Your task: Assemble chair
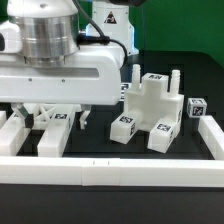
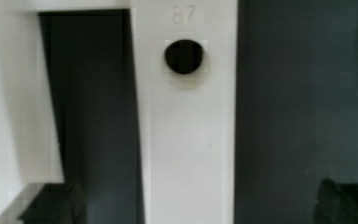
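Observation:
My gripper moves lower next before closing on the long white piece. Its fingers hang above the piece with dark gaps beside it, so closing now would miss.
A partly joined block of white chair pieces (image 1: 150,105) with black-and-white tags stands right of the middle in the exterior view. A loose white chair piece with two long legs lies at that view's left, under my hand. My gripper (image 1: 56,114) hangs low over them. In the wrist view a long white chair piece (image 2: 185,130) with a dark round hole (image 2: 185,56) runs between my fingertips (image 2: 48,206). My gripper (image 2: 194,206) is open, with dark gaps on both sides of the piece. Another leg of the same white piece (image 2: 5,100) lies beside it.
Long low white border rails close the work area at the front (image 1: 110,172), the exterior view's left (image 1: 10,132) and right (image 1: 210,135). The table top is black. The arm's big body (image 1: 60,60) hides the back left of the scene.

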Motion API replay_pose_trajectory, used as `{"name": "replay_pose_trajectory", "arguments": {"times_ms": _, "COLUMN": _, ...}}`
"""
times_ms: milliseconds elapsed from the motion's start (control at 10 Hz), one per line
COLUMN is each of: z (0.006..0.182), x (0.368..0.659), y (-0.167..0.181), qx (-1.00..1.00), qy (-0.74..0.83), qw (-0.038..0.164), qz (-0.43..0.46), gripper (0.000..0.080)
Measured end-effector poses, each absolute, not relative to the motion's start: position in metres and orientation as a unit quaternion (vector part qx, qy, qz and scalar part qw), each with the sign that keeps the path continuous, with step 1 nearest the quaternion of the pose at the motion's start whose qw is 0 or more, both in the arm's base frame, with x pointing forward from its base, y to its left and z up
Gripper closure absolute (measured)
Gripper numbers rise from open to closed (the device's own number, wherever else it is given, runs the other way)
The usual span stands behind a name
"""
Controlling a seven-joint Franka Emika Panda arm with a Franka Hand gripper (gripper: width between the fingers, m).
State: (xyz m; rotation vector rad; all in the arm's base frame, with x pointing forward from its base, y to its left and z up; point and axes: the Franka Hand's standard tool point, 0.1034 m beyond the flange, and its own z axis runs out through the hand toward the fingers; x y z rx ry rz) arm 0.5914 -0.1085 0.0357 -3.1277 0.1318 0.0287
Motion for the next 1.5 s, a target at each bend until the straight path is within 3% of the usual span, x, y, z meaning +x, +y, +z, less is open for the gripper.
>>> {"name": "replay_pose_trajectory", "arguments": {"times_ms": 400, "z": 0.01, "x": 0.59, "y": -0.108, "qx": -0.999, "qy": 0.037, "qw": -0.009, "qz": -0.001, "gripper": 0.0151}}
{"name": "replay_pose_trajectory", "arguments": {"times_ms": 900, "z": 0.005, "x": 0.584, "y": -0.11, "qx": -0.999, "qy": 0.039, "qw": -0.011, "qz": 0.002, "gripper": 0.016}}
{"name": "replay_pose_trajectory", "arguments": {"times_ms": 1100, "z": 0.005, "x": 0.584, "y": -0.112, "qx": -0.999, "qy": 0.04, "qw": -0.012, "qz": 0.001, "gripper": 0.0511}}
{"name": "replay_pose_trajectory", "arguments": {"times_ms": 1400, "z": 0.007, "x": 0.583, "y": -0.118, "qx": -0.999, "qy": 0.045, "qw": -0.01, "qz": 0.004, "gripper": 0.0515}}
{"name": "replay_pose_trajectory", "arguments": {"times_ms": 1500, "z": 0.016, "x": 0.582, "y": -0.117, "qx": -0.999, "qy": 0.049, "qw": -0.004, "qz": 0.011, "gripper": 0.0515}}
